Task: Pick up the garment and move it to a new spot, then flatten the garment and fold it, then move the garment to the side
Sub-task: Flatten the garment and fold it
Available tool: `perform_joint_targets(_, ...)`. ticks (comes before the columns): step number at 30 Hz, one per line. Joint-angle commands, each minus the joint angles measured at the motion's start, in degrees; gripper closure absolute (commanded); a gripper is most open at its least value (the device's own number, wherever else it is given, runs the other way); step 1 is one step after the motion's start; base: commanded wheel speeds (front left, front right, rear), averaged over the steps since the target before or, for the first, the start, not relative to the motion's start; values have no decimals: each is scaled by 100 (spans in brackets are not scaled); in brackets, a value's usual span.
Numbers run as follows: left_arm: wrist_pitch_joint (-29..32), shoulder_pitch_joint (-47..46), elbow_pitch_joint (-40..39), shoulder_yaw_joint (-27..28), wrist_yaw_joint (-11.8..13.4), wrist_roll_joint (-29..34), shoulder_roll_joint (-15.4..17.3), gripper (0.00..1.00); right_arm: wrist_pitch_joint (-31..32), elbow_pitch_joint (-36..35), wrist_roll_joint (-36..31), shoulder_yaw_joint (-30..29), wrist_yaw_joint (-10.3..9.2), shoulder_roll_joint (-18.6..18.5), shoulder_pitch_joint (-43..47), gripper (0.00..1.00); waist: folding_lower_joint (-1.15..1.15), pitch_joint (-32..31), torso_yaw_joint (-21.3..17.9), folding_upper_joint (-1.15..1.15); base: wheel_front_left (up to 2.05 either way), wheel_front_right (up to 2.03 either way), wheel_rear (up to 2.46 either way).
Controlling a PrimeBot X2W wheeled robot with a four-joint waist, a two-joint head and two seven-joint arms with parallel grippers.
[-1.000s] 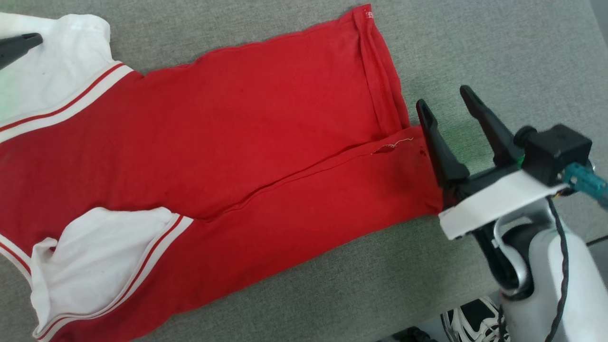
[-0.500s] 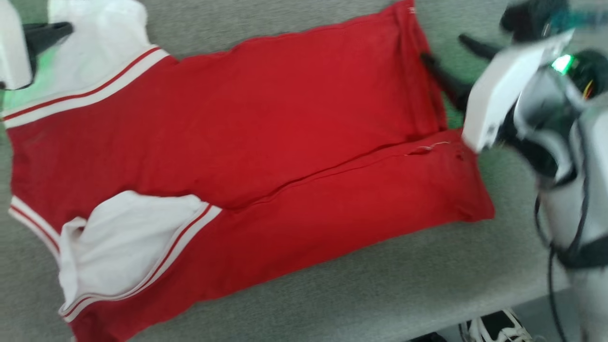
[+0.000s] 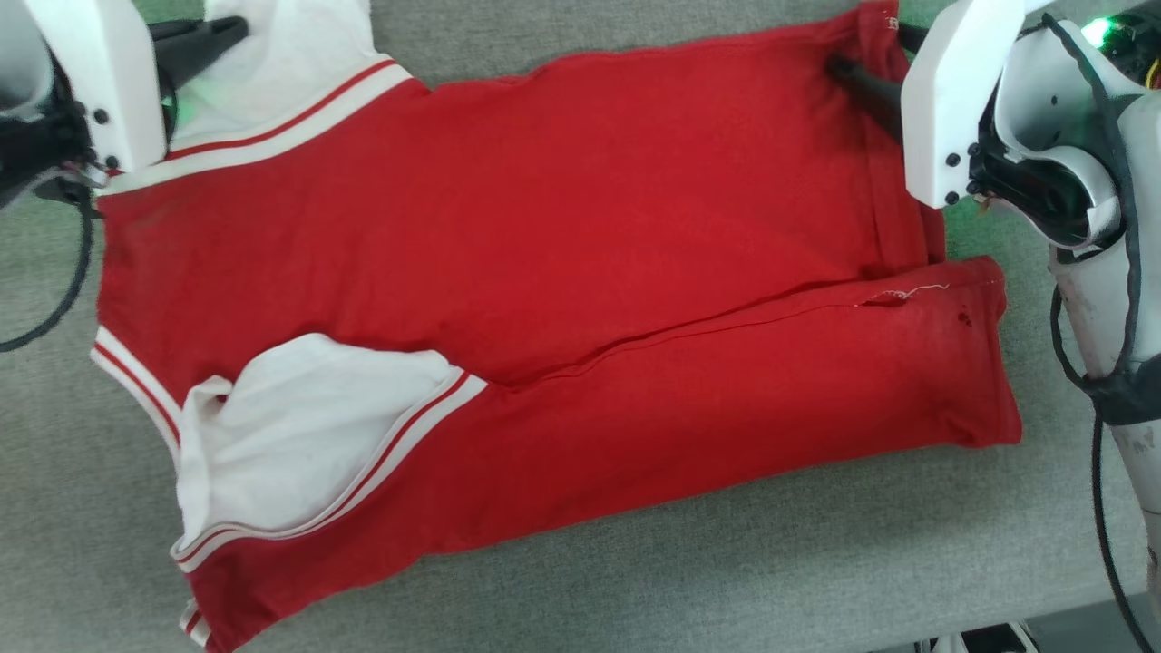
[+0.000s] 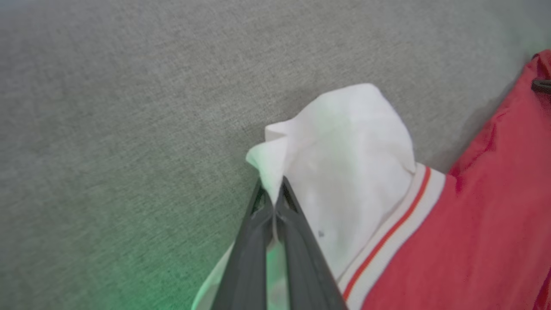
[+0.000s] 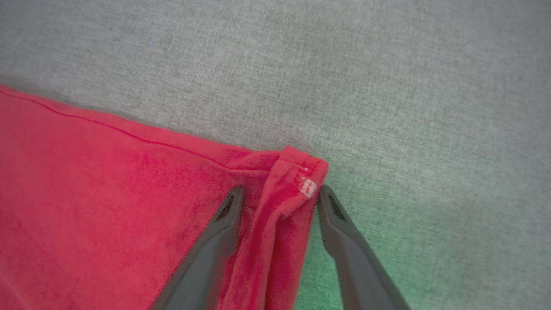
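Observation:
I will next fold the jersey into a compact bundle, so I will pick up the garment by its red hem corner (image 3: 879, 24) (image 5: 293, 173) with my right gripper.
The garment (image 3: 544, 227), a red jersey with white sleeves and striped trim, lies folded lengthwise on the grey surface (image 3: 635, 580). My left gripper (image 3: 238, 27) is at its far left corner. In the left wrist view, the left gripper (image 4: 272, 191) is shut on the edge of the white sleeve (image 4: 344, 142), and a pinch of cloth stands up between the tips. My right gripper (image 3: 866, 45) is at the far right hem corner. In the right wrist view, the right gripper (image 5: 280, 191) is open, one finger on the red cloth (image 5: 107, 193) and the other on the grey surface beside the hem.
The near edge of the grey surface runs along the bottom right, with a dark-and-white shoe (image 3: 989, 639) on the floor below it. A black cable (image 3: 63, 290) loops from my left wrist over the surface. Bare grey surface lies beyond and in front of the jersey.
The head camera has swung, so the whole picture shifted. My left gripper has shut on the white sleeve. My right gripper has gone from the hem's near end to its far corner.

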Motion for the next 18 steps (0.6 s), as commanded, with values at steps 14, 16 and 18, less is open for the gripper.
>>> perform_joint_targets(14,-2334,892,-1178,-102,-20,-359,57,100,-922,-500,156,49,-5,-651,966,100,0,-1251,685,0,0,0,0)
perform_joint_targets(16,-2683,1163,-1540,-203,-20,-328,194,100,-881,-746,188,-22,-5,-761,1274,100,0,-1404,770,0,0,0,0)
perform_joint_targets(18,-2869,1306,-1703,-237,-20,-349,299,100,-862,-880,215,-80,-5,-820,1440,100,0,-1475,810,0,0,0,0)
